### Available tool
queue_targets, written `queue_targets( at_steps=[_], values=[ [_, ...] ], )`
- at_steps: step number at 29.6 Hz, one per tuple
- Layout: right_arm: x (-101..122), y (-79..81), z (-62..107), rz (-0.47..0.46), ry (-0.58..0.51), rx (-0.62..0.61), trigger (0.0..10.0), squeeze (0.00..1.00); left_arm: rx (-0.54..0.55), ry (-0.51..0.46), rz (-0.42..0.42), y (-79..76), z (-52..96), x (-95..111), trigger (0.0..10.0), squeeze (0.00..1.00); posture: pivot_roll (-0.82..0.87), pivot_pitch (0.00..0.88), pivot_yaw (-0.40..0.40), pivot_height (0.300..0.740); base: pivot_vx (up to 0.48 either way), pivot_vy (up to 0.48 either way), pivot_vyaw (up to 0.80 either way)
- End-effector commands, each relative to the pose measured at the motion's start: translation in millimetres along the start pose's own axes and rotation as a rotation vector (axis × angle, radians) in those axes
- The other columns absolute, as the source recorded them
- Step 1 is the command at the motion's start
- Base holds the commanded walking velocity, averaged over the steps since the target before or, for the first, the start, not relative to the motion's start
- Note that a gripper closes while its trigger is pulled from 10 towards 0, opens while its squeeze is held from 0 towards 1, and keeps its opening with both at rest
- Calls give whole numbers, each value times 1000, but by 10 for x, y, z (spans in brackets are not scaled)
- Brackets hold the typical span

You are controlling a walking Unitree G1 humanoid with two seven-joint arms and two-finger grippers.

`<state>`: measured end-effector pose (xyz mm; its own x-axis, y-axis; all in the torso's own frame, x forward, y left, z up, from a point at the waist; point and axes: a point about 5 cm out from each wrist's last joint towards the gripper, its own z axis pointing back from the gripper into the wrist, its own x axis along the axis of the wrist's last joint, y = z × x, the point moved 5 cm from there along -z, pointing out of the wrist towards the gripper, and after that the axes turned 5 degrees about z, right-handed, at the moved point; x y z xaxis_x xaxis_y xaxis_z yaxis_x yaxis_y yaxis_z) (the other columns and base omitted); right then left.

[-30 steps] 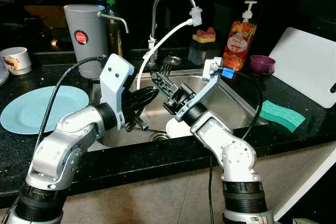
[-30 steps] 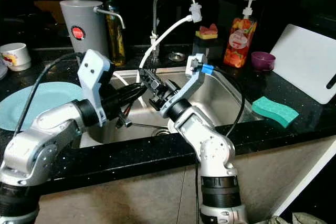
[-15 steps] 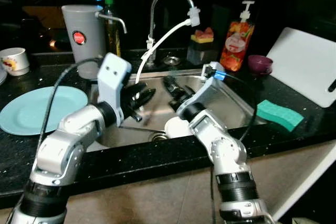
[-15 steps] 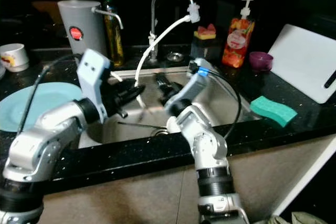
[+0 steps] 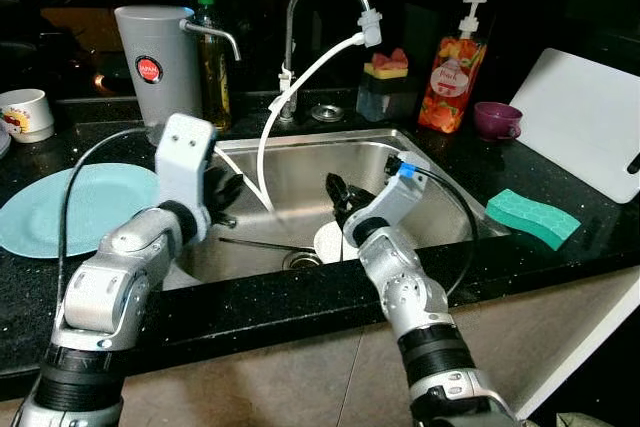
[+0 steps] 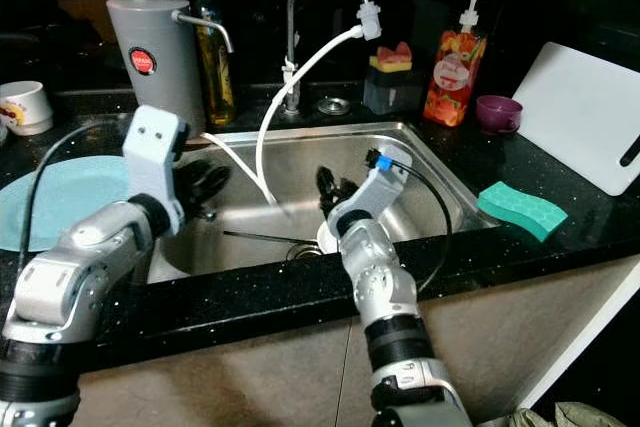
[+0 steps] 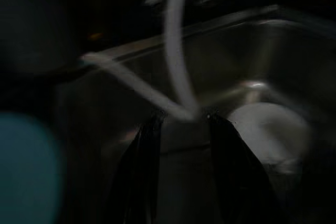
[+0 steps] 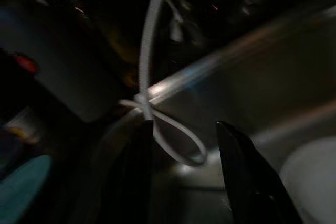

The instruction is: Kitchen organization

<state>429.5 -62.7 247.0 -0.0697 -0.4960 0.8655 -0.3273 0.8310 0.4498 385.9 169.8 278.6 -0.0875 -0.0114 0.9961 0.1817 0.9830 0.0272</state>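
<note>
The light blue plate spreads much wider than my left gripper's fingers open, so my left gripper should next grab the plate by its thin rim (image 5: pixel 100 247).
A steel sink (image 5: pixel 300 162) lies before me with a white dish (image 5: pixel 326 240) near its drain; the dish also appears as a pale dish (image 7: pixel 268 129) and a dish edge (image 8: pixel 312 177) in the wrist views. My left gripper (image 5: pixel 224 194) hangs at the sink's left wall, open and empty (image 7: pixel 184 116). My right gripper (image 5: pixel 335 191) hovers over the basin just above the dish, open with nothing in it (image 8: pixel 185 124). A white hose (image 5: pixel 262 162) from the faucet (image 5: pixel 295 27) droops into the sink between both grippers. A light blue plate (image 5: pixel 70 209) lies on the left counter.
A thin dark rod (image 5: pixel 255 243) lies on the sink floor. Behind stand a grey jug (image 5: pixel 150 57), an oil bottle (image 5: pixel 212 47), a soap bottle (image 5: pixel 448 72) and a purple cup (image 5: pixel 497 119). A green sponge (image 5: pixel 533 218) and a white cutting board (image 5: pixel 590 117) are right; a mug (image 5: pixel 25 114) far left.
Both arms have pulled back and lowered. The left gripper has moved left to the sink's left wall; the right gripper has dropped nearer the white dish. Neither has taken hold of anything.
</note>
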Motion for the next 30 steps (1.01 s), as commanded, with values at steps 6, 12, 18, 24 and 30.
queue_targets(
  at_steps=[6, 12, 18, 24, 30],
  values=[
    [411, 113, 142, -2, -133, 81, 10000, 0, 432, 90, 37, 657, 132, -146, 10000, 0, 111, 116, -59, 740, 0, 0, 0],
    [483, 168, 190, 7, -154, 115, 10000, 0, 746, 31, 105, 1084, 412, -77, 10000, 0, 117, 113, -54, 740, 0, 0, 0],
    [446, 210, 200, 2, -139, 131, 10000, 0, 1100, -8, 161, 1486, 924, -93, 10000, 0, 128, 107, -55, 740, 0, 0, 0],
    [411, 242, 213, 0, -117, 151, 10000, 0, 1144, -26, 290, 1643, 1018, -145, 10000, 1000, 138, 100, -60, 740, 0, 0, 0],
    [409, 256, 215, -5, -111, 164, 10000, 0, 1107, -4, 527, 1752, 907, -302, 10000, 0, 129, 94, -61, 740, 0, 0, 0]
  ],
)
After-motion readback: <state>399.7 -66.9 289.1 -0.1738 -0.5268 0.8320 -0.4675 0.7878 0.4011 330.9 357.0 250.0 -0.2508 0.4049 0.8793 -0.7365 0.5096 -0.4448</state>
